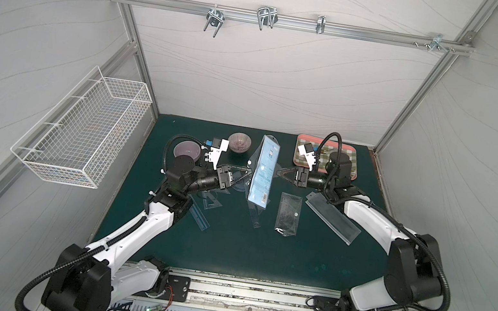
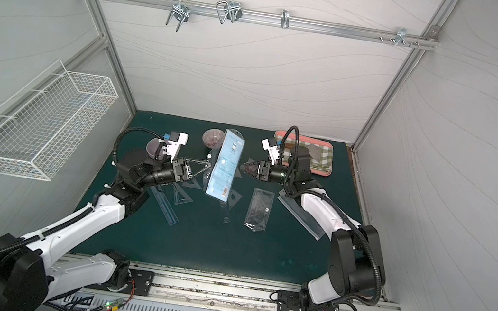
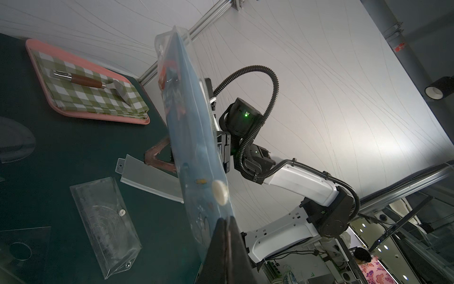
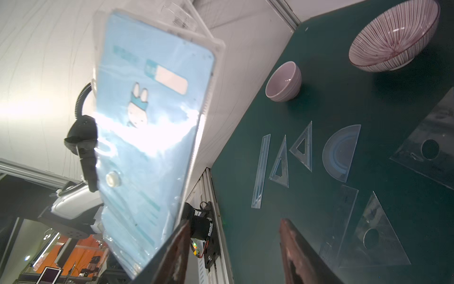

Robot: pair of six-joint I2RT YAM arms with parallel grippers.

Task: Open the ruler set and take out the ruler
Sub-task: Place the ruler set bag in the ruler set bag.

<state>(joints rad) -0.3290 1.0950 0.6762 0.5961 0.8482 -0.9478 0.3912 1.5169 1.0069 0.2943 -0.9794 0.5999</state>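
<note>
I should grab the ruler set (image 1: 263, 172) next with my right gripper, by its free edge opposite my left gripper. Then I can take it and set it aside.
The ruler set (image 1: 263, 172) (image 2: 225, 166) is a light blue pouch with a rabbit picture and a white snap button (image 4: 113, 179). It is held upright above the green mat. My left gripper (image 1: 250, 172) (image 3: 224, 218) is shut on its left edge, below the button. At the opposite edge my right gripper (image 1: 279, 171) (image 4: 234, 221) stands open; one finger (image 4: 183, 236) is close to the pouch and nothing sits between the jaws. I cannot tell whether a ruler is inside the pouch. A loose blue straight ruler (image 4: 261, 169), triangles and a protractor (image 4: 341, 152) lie on the mat.
A clear pouch (image 1: 288, 215) and a long clear sleeve (image 1: 332, 217) lie to the right of the set. A pink tray (image 2: 317, 172) with a checked cloth is at the back right. A striped bowl (image 1: 239, 142) and a lilac bowl (image 1: 186, 150) stand at the back left. A wire basket (image 1: 83, 126) hangs on the left wall.
</note>
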